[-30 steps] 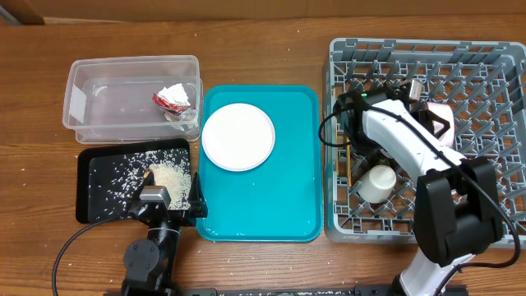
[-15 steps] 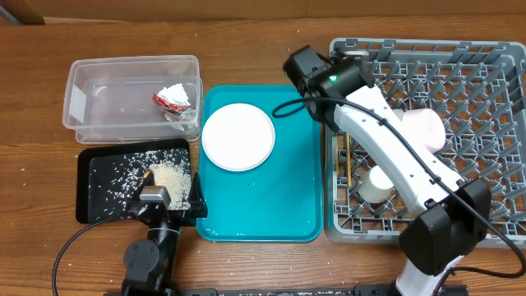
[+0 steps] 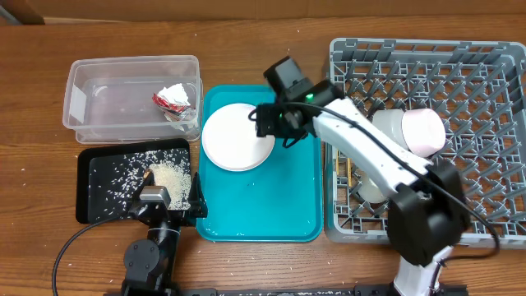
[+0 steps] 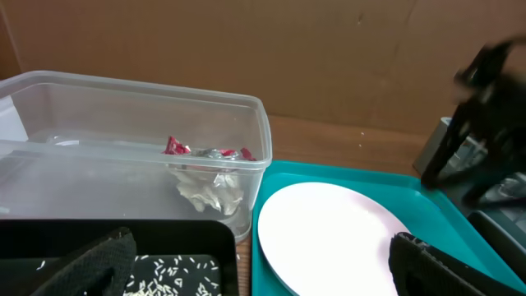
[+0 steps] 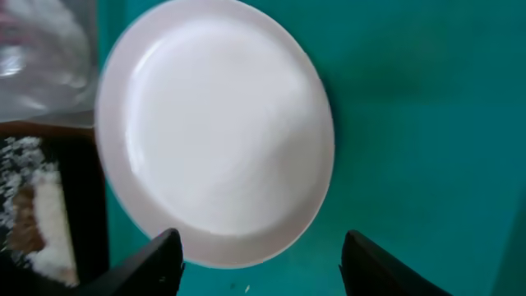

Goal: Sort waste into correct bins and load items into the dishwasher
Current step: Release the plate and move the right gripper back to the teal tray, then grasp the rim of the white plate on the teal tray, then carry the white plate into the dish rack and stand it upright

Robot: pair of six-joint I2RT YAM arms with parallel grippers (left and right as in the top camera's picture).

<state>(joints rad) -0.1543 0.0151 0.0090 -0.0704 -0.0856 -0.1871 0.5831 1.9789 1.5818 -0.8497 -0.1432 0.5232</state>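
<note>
My right gripper grabs the plate's rim nearest the dish rack point(image 5: 326, 175) next, since the plate's opposite edge stays free to slot into the rack.
The round pale plate point(image 3: 238, 137) lies on the teal serving tray point(image 3: 271, 205). It also shows in the right wrist view point(image 5: 214, 131) and the left wrist view point(image 4: 329, 230). My right gripper point(image 3: 267, 123) is open and empty just above the plate's right edge, and in its own view point(image 5: 263, 255) the fingers straddle the rim. My left gripper point(image 4: 263, 271) is open and empty, low over the black tray point(image 3: 99, 181) that holds the rice point(image 3: 171, 177). The clear tub point(image 3: 131, 99) holds the red-and-silver wrapper point(image 3: 173, 97) and the tissue point(image 3: 177, 113).
The grey dish rack point(image 3: 427, 49) stands at the right. It holds a pale pink bowl point(image 3: 419, 131), a white cup point(image 3: 374, 191) partly under my right arm, and the chopsticks point(image 3: 349, 168). My right arm reaches from the rack's front across to the teal tray.
My right gripper has left the dish rack and swung left to the plate on the teal tray. The pink bowl stays in the rack. The left arm has not moved.
</note>
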